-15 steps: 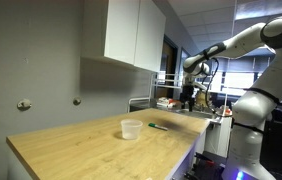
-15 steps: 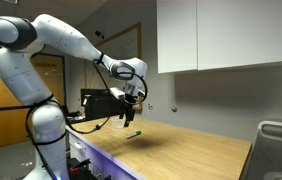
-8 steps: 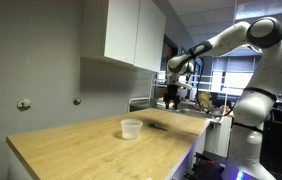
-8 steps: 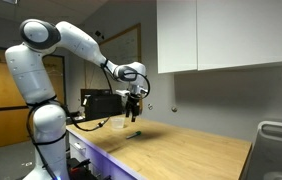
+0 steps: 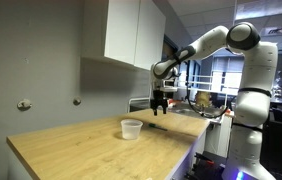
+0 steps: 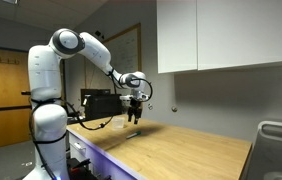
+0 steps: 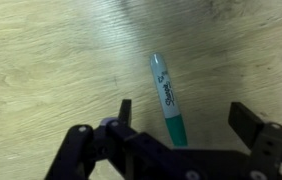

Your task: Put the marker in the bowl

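The marker lies between both of my fingertips, but an outside view shows the fingertips above the counter. I need to lower my gripper before I close it.
The dark green marker (image 7: 167,100) lies flat on the wooden counter, seen clearly in the wrist view. My gripper (image 7: 184,112) is open and hovers straight above it, one finger on each side and neither touching it. In both exterior views the gripper (image 5: 159,110) (image 6: 133,118) hangs a short way above the counter. The translucent whitish bowl (image 5: 131,128) stands upright on the counter, beside the gripper and a little apart from it. The marker is small but plain to see in the exterior views.
The wooden counter (image 5: 91,150) (image 6: 191,150) is long and bare apart from these things. White wall cabinets (image 5: 131,35) (image 6: 226,35) hang above it. A metal sink unit (image 6: 278,140) sits at one end of the counter.
The arm has swung along the counter toward the bowl and come lower. The gripper now hangs over the marker. Bowl and marker have not moved.
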You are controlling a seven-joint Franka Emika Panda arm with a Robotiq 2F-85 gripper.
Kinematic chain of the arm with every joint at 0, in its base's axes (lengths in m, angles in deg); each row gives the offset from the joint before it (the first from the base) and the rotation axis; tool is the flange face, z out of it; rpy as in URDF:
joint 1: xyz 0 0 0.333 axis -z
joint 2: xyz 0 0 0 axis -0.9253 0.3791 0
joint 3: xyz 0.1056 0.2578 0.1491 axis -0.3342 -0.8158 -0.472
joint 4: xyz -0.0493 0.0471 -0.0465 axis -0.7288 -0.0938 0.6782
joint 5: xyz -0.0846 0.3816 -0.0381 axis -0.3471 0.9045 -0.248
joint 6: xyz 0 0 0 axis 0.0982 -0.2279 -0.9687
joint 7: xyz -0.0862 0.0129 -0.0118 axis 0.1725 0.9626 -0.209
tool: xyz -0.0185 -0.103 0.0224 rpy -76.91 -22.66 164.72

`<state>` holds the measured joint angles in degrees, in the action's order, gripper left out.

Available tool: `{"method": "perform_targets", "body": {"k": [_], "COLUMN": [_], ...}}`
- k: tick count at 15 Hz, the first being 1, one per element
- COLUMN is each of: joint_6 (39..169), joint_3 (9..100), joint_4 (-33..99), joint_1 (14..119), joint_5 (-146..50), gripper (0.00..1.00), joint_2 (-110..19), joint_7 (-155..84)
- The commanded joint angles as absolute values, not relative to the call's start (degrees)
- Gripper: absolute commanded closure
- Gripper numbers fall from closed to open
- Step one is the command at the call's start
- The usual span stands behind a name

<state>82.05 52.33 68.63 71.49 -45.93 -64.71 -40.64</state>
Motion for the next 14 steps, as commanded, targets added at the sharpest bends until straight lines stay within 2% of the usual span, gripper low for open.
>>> {"method": "perform_targets", "body": {"k": [1,7,8,9,10,14], "joint_6": [80.7,79.5,79.5,79.3,79.2,78.0], "joint_3": [52.4,53.7,53.8,53.9,54.0,54.2], "joint_4": [63.8,59.7,59.3,58.8,58.3,56.8], "joint_1": [71.0,70.9,70.8,70.8,70.7,70.6], "joint_5": [-49.1,-49.2,-49.3,-49.4,-49.4,-49.3], "gripper": [0.0,0.0,0.25,0.27,0.33,0.66], "joint_2": [-57.7,-50.0,-49.4,-48.8,-48.2,-47.2], "joint_7": [-42.9,-42.2,-42.3,-42.4,-42.5,-42.4]}}
